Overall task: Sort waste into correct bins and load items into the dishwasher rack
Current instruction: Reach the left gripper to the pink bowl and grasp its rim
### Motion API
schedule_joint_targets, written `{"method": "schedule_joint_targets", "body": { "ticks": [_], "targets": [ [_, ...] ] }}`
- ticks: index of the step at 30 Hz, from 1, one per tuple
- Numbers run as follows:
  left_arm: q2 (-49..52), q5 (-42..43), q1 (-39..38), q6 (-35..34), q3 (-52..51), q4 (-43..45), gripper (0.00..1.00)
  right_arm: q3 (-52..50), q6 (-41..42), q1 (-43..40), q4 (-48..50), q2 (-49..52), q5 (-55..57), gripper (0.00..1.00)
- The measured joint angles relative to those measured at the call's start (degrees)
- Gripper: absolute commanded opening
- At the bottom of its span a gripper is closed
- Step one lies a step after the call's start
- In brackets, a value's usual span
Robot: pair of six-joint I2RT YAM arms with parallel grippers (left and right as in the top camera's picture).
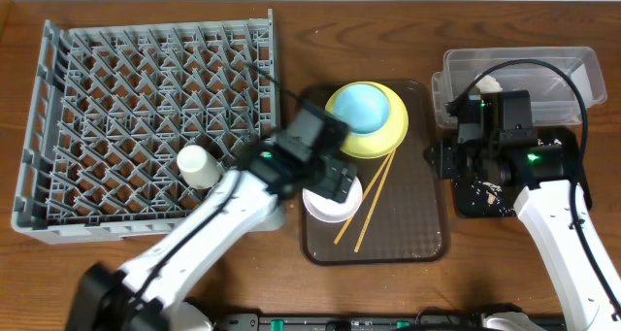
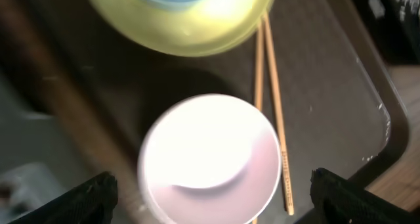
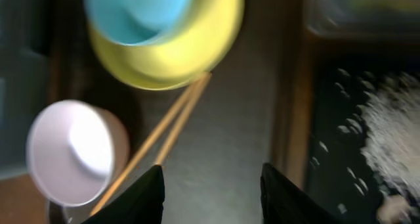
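Note:
The body of the pinkish-white bowl should stay free to tilt into the rack, so my left gripper should grab the bowl by its rim on the chopsticks' side [image 1: 359, 201] [image 2: 277, 152].
The pinkish-white bowl [image 1: 328, 207] [image 2: 210, 161] [image 3: 69, 152] sits on the brown serving tray [image 1: 417, 224]. My left gripper [image 2: 213, 194] [image 1: 330, 181] is open, its fingers spread either side of the bowl, just above it. The light blue bowl [image 1: 364, 106] rests in the pale yellow plate [image 1: 393, 132] [image 2: 190, 27] [image 3: 164, 53]. Two chopsticks [image 1: 367, 203] [image 2: 272, 99] [image 3: 161, 135] lie beside them. A small white cup [image 1: 197, 165] stands in the grey rack [image 1: 146, 108]. My right gripper [image 3: 210, 191] [image 1: 451, 161] is open and empty over the tray's right edge. Rice crumbs [image 3: 387, 132] lie in the black tray [image 1: 485, 197].
The clear tub [image 1: 572, 74] stands at the back right with a white tissue [image 1: 488, 82] in it. The black tray lies just in front of it, under my right arm. The snack wrapper is out of view.

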Motion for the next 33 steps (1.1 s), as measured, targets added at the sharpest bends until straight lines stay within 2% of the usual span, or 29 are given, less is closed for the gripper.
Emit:
{"method": "schedule_joint_targets", "body": {
  "ticks": [5, 11, 13, 16, 17, 29, 33],
  "targets": [
    [6.56, 0.0, -4.81, -0.02, 0.0, 2.12, 0.95, 0.0, 2.14, 0.0, -0.63, 0.0, 3.04, 0.46],
    [11.87, -0.04, -8.55, -0.9, 0.0, 3.58, 0.85, 0.0, 2.8, 0.0, -0.63, 0.0, 4.15, 0.46],
    [13.18, -0.04, -9.35, -1.36, 0.0, 3.82, 0.78, 0.0, 2.8, 0.0, -0.63, 0.0, 4.26, 0.47],
    [14.25, -0.02, -9.92, -1.86, 0.0, 4.42, 0.48, 0.0, 2.82, 0.0, -0.7, 0.0, 4.39, 0.47],
    [14.29, -0.04, -9.92, -1.9, 0.0, 4.61, 0.42, 0.0, 2.84, 0.0, -0.81, 0.0, 4.42, 0.47],
    [14.84, -0.04, -9.92, -3.98, 0.0, 6.36, 0.41, 0.0, 2.84, 0.0, -1.22, 0.0, 4.44, 0.47],
    [15.89, -0.04, -9.92, -5.27, 0.0, 6.97, 0.38, 0.0, 2.89, 0.0, -1.22, 0.0, 4.44, 0.47]
  ]
}}
